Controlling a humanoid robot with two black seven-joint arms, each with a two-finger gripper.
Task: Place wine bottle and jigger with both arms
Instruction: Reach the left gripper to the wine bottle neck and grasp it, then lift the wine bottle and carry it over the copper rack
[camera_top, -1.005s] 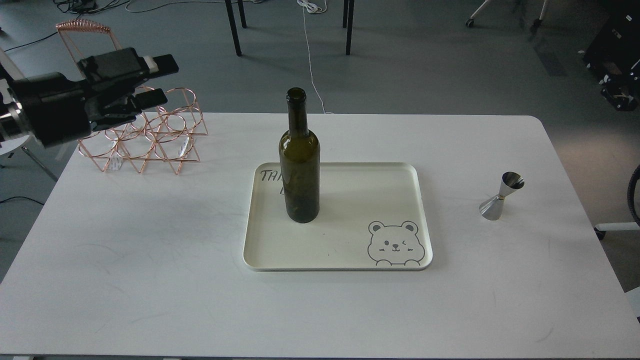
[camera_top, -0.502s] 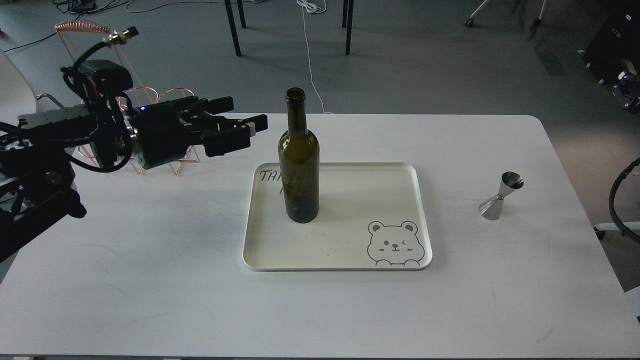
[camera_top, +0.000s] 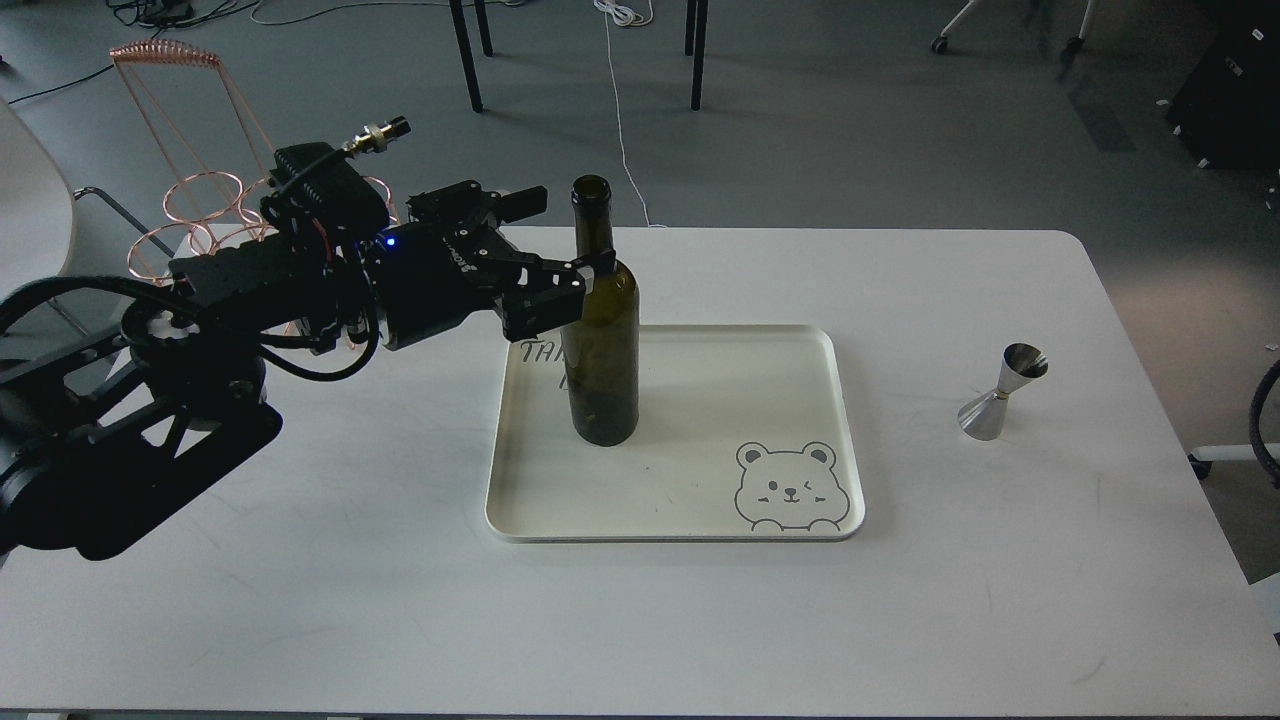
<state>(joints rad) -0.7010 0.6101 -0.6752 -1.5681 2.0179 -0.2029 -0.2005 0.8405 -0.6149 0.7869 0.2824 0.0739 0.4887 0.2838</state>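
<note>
The bottle's body (camera_top: 602, 366) is roughly as wide as my open fingers, so my left gripper needs to close next on its slim neck just above the shoulder (camera_top: 594, 236).
The wine bottle (camera_top: 600, 350), dark olive-green, stands upright on the left part of a cream tray (camera_top: 700, 440) with a bear drawing. My left gripper (camera_top: 558, 240) reaches in from the left at the height of the bottle's shoulder. It is open, with one finger still left of the neck and the other in front of the shoulder. The fingers are not closed on the glass. The steel jigger (camera_top: 1003, 392) stands alone on the white table, right of the tray. My right gripper is out of view; only a black cable shows at the right edge.
A copper wire rack (camera_top: 195, 205) stands at the table's back left corner, behind my left arm. The white table (camera_top: 300, 600) ends close behind the bottle. Chair legs and cables lie on the floor beyond.
My left arm has swung right from beside the copper rack to the bottle. Its open fingers are now close to the bottle's neck and shoulder, not yet around them. Bottle and jigger have not moved.
</note>
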